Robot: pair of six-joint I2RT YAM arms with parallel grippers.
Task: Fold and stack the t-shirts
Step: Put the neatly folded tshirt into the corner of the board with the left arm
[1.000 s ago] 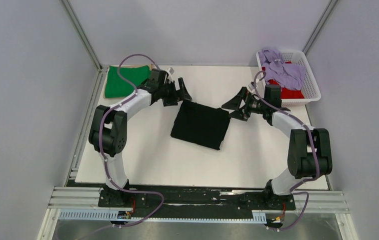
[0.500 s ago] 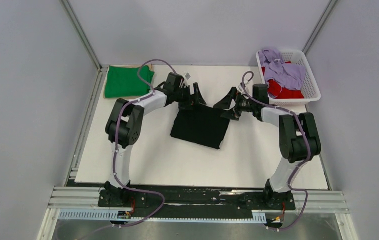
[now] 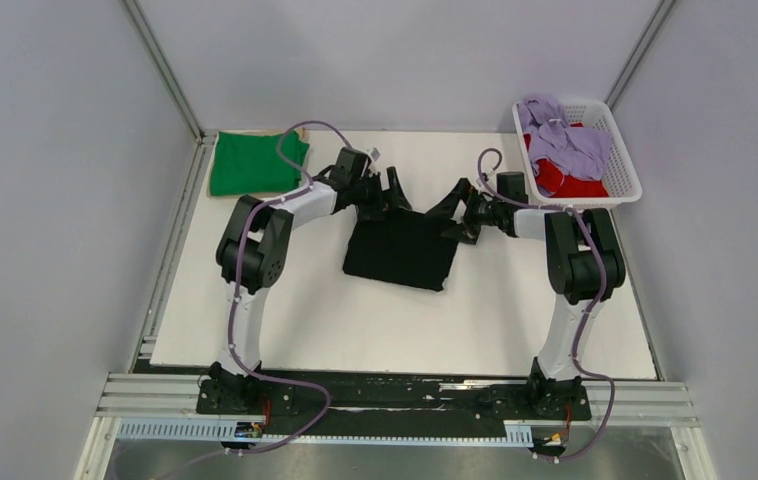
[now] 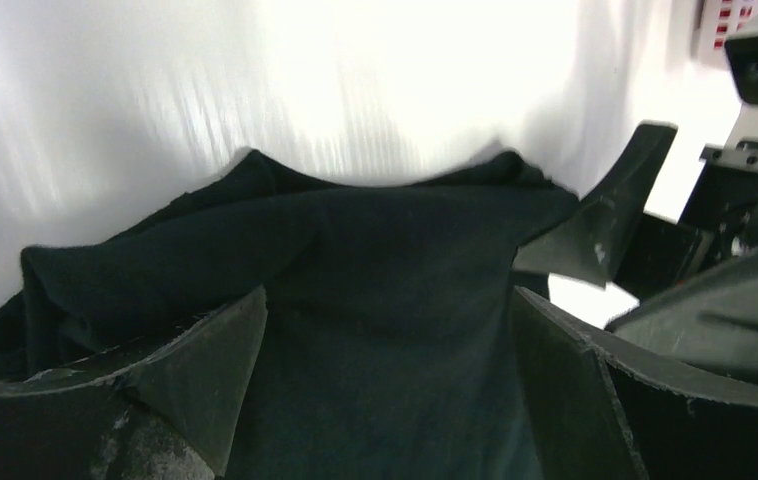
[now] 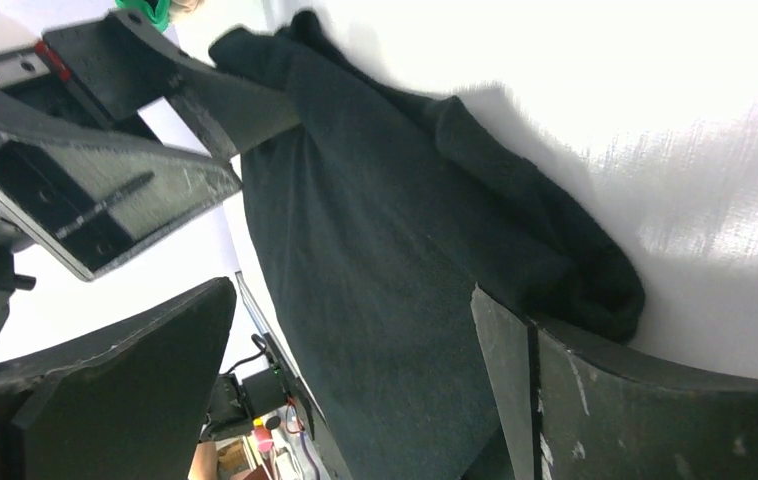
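Note:
I need to grab the folded black t-shirt by its left side with my left gripper next. The rest of the t-shirt then stays free to stack on the green t-shirt.
A folded black t-shirt lies in the middle of the white table. My left gripper is open at the shirt's far left corner, its jaws astride the fabric. My right gripper is open at the far right corner, jaws astride the black cloth. A folded bright green t-shirt lies at the far left corner of the table. A lavender t-shirt and a red one lie in the white lattice basket.
The basket stands at the table's far right edge. Grey walls close in the table on three sides. The other gripper's fingers show close by in each wrist view.
Both arms have swung inward and down to the black shirt's far edge. The grippers now stand close together at its two far corners. The shirt looks slightly shifted.

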